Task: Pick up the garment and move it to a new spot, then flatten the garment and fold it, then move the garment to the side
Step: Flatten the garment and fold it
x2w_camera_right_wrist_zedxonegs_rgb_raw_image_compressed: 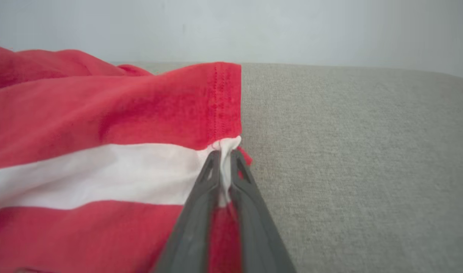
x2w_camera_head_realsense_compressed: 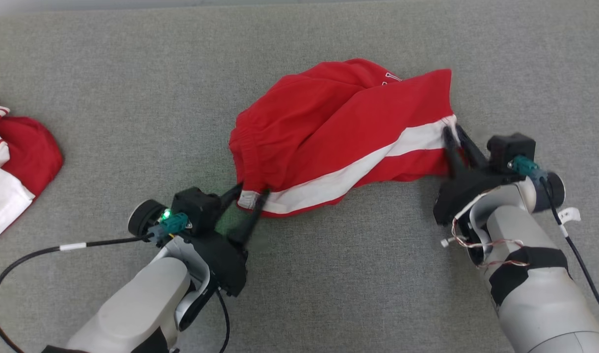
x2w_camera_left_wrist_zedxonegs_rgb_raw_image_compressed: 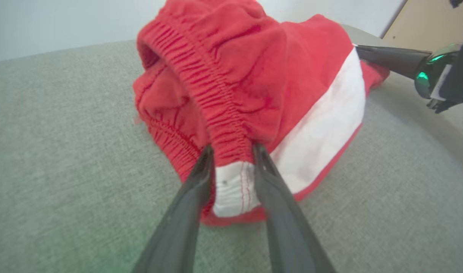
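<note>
The waistband's white end (x2w_camera_head_realsense_compressed: 248,199) stands up as a narrow fold and the striped leg (x2w_camera_head_realsense_compressed: 338,179) lies flat, so my left gripper should grab the shorts by that white end next.
The garment (x2w_camera_head_realsense_compressed: 338,132), red shorts with a white side stripe, lies bunched on the grey cloth surface (x2w_camera_head_realsense_compressed: 132,88). My left gripper (x2w_camera_head_realsense_compressed: 252,191) is at its near left corner. In the left wrist view its two fingers stand apart on either side of the elastic waistband's white end (x2w_camera_left_wrist_zedxonegs_rgb_raw_image_compressed: 235,185), so the left gripper (x2w_camera_left_wrist_zedxonegs_rgb_raw_image_compressed: 233,148) is open around the garment (x2w_camera_left_wrist_zedxonegs_rgb_raw_image_compressed: 254,76). My right gripper (x2w_camera_head_realsense_compressed: 453,128) is at the right hem. In the right wrist view the right gripper (x2w_camera_right_wrist_zedxonegs_rgb_raw_image_compressed: 225,153) is shut on the white stripe's edge of the garment (x2w_camera_right_wrist_zedxonegs_rgb_raw_image_compressed: 102,125).
Another red and white garment (x2w_camera_head_realsense_compressed: 10,162) lies at the surface's left edge. A black cable (x2w_camera_head_realsense_compressed: 34,252) trails from my left wrist across the near left. A pale wall (x2w_camera_right_wrist_zedxonegs_rgb_raw_image_compressed: 254,26) stands behind the surface, and a tan board (x2w_camera_left_wrist_zedxonegs_rgb_raw_image_compressed: 424,22) leans at the far right.
</note>
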Robot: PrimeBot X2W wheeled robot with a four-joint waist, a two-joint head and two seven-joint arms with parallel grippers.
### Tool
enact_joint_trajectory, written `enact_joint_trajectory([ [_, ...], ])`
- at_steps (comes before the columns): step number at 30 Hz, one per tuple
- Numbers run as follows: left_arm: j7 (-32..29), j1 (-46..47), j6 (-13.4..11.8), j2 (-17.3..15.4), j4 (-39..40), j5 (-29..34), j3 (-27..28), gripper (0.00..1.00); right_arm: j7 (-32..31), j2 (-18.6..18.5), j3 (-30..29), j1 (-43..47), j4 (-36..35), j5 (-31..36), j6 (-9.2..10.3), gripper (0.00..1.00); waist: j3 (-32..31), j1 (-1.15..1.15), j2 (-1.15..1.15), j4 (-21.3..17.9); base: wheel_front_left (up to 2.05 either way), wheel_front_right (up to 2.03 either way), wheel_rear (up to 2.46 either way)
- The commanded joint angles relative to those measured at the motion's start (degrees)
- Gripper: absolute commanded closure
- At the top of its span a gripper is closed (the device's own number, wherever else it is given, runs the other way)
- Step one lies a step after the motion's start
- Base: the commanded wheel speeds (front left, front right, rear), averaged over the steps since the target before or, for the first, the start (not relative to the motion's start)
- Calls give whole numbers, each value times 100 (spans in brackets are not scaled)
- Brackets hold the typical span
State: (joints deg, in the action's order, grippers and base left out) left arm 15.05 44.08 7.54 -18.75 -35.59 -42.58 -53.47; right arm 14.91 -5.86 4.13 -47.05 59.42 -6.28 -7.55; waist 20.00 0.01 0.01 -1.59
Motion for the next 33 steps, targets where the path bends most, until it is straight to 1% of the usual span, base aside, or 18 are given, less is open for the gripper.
enact_joint_trajectory([
  [1,19,41,-10,-4,82,-51,73,100,35,14,42,-69,-140,-20,12,100,-16,-1,-1,-14,0,0,0],
  [7,19,-403,-10,-104,544,164,468,100,23,-143,181,477,-873,-89,12,100,-262,-1,-1,-17,0,0,0],
  [11,19,-596,-10,-150,791,244,625,100,24,-268,346,802,-1284,-256,12,100,-507,-1,-1,-3,0,0,0],
  [16,20,-392,-10,-287,1107,194,718,100,24,-377,613,824,-1725,-591,12,100,-749,-1,-1,-40,0,0,0],
  [18,19,-118,-10,-378,1191,99,647,100,25,-431,728,665,-1856,-776,12,100,-794,-1,-1,-48,0,0,0],
  [22,-74,745,-10,-707,1309,-290,523,100,-21,-522,980,142,-1960,-1178,12,100,-691,-1,-1,-128,0,0,0],
  [26,-346,1799,-10,-1037,1407,-834,454,100,-196,-575,1159,-621,-2061,-1482,12,100,-364,-1,-1,-221,0,0,0],
  [27,-473,2339,-10,-1146,1422,-1084,443,100,-306,-582,1190,-1055,-2084,-1618,13,100,-153,-1,-1,-279,0,0,0],
  [28,-560,2601,-10,-1180,1420,-1238,417,100,-376,-596,1202,-1274,-2084,-1671,13,100,-42,-1,-1,-299,0,0,0],
  [29,-638,2859,-10,-1227,1398,-1341,395,100,-442,-590,1199,-1482,-2077,-1727,13,100,69,-1,-1,-323,0,0,0],
  [30,-638,2859,-10,-1227,1398,-1341,395,100,-442,-590,1199,-1482,-2077,-1727,13,100,69,-1,-1,-323,0,0,0],
  [33,-835,3732,-10,-1366,1254,-1529,298,100,-668,-522,1111,-2191,-2003,-1925,13,100,424,-1,-1,-405,0,0,0],
])
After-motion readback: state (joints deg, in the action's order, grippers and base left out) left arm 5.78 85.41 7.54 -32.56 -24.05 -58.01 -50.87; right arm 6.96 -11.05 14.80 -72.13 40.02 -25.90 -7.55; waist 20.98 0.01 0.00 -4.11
